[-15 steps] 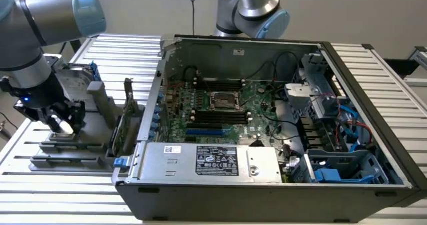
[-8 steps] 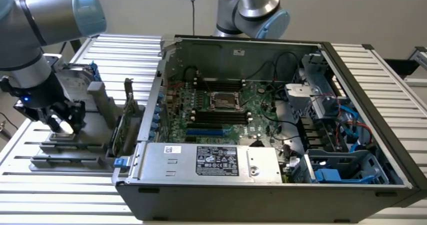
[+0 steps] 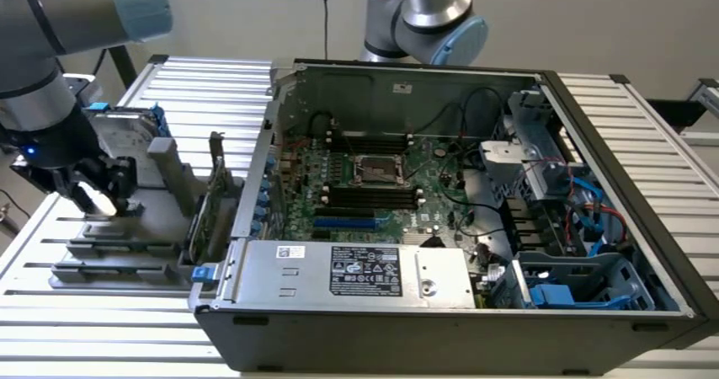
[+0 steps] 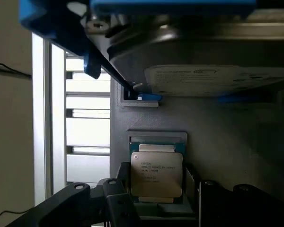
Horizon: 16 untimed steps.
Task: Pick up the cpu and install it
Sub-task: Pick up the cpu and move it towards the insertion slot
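Observation:
The cpu is already held by its opposite edges between the silver tabs and should be lifted next, so that my gripper can install it in the socket frame (image 3: 380, 170).
The cpu (image 4: 156, 172), a small square chip with a silver-grey printed top, is held just above a recess of a grey fixture (image 4: 217, 127). My gripper (image 4: 157, 201) is closed on it, with one dark finger (image 4: 119, 196) against each side of the chip, on the edges between its silver tabs. In the exterior view the gripper (image 3: 96, 192) is low over the grey fixture (image 3: 113, 248) at the exterior view's left, outside the computer case. The black-and-metal socket frame (image 3: 380, 170) sits in the middle of the motherboard inside the open case.
A silver hard drive in a blue frame (image 4: 194, 71) stands on edge right behind the cpu's recess, also seen as the drive (image 3: 118, 126). Upright cards (image 3: 208, 206) stand between the fixture and the case wall (image 3: 252, 185). A power supply (image 3: 348, 269) fills the case's near side.

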### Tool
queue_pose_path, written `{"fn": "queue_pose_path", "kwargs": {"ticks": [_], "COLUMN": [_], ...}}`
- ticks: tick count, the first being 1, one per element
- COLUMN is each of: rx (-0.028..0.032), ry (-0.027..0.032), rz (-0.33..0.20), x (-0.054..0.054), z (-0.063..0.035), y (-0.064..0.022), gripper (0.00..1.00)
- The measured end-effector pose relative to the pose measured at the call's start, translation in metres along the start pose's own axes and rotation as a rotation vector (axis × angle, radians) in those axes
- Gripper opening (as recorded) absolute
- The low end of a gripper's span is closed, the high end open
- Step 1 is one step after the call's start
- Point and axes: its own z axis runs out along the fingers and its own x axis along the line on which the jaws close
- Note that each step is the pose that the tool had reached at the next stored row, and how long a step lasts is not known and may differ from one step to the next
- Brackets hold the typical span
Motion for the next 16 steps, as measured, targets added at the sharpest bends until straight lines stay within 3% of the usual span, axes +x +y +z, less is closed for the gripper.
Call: {"fn": "queue_pose_path", "kwargs": {"ticks": [10, 16], "rx": [0.0, -0.001], "ry": [-0.0001, 0.0], "rz": [-0.001, -0.008], "x": [0.001, -0.008], "z": [-0.0454, -0.0732], "y": [0.0012, 0.0016], "gripper": [0.55, 0.55]}}
